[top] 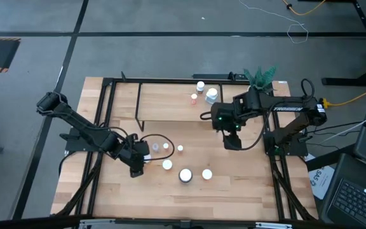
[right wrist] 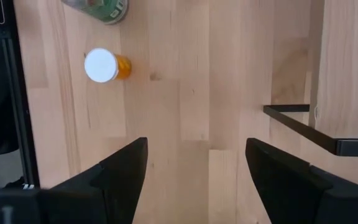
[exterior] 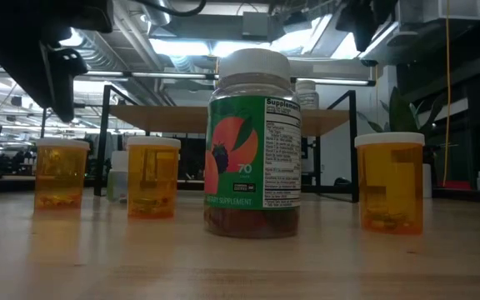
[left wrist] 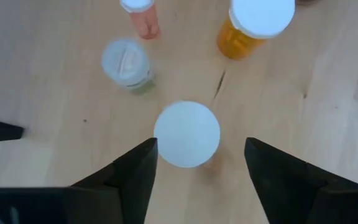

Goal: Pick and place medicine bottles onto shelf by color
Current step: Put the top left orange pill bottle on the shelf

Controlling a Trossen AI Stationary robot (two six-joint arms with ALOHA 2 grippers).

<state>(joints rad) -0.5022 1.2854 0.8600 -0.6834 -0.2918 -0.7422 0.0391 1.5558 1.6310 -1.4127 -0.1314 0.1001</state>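
Observation:
My fingers are still above the white cap, so it is too early to close. My left gripper lowers, then closes on the orange bottle.
Several white-capped medicine bottles stand upright on the table: small orange ones [top: 166, 146], [top: 180, 149], [top: 167, 165], [top: 206, 173] and a large green-labelled one [top: 185, 175], which stands nearest in the low view [exterior: 252, 142]. Three more bottles [top: 200, 86], [top: 194, 98], [top: 211, 95] stand on the low light-wood shelf [top: 170, 95] at the far side. My left gripper [top: 143, 160] is open and points down, its fingers on either side of a white-capped orange bottle [left wrist: 186, 134]. My right gripper [top: 232, 143] is open and empty above bare table, near the shelf's front.
A clear bottle [left wrist: 126, 62] and two orange bottles [left wrist: 253, 25], [left wrist: 142, 15] stand close beyond my left gripper. A potted green plant [top: 261, 76] stands at the shelf's far right. The shelf's black frame leg [right wrist: 303, 124] is beside my right gripper. A black cable [top: 161, 137] loops from each arm.

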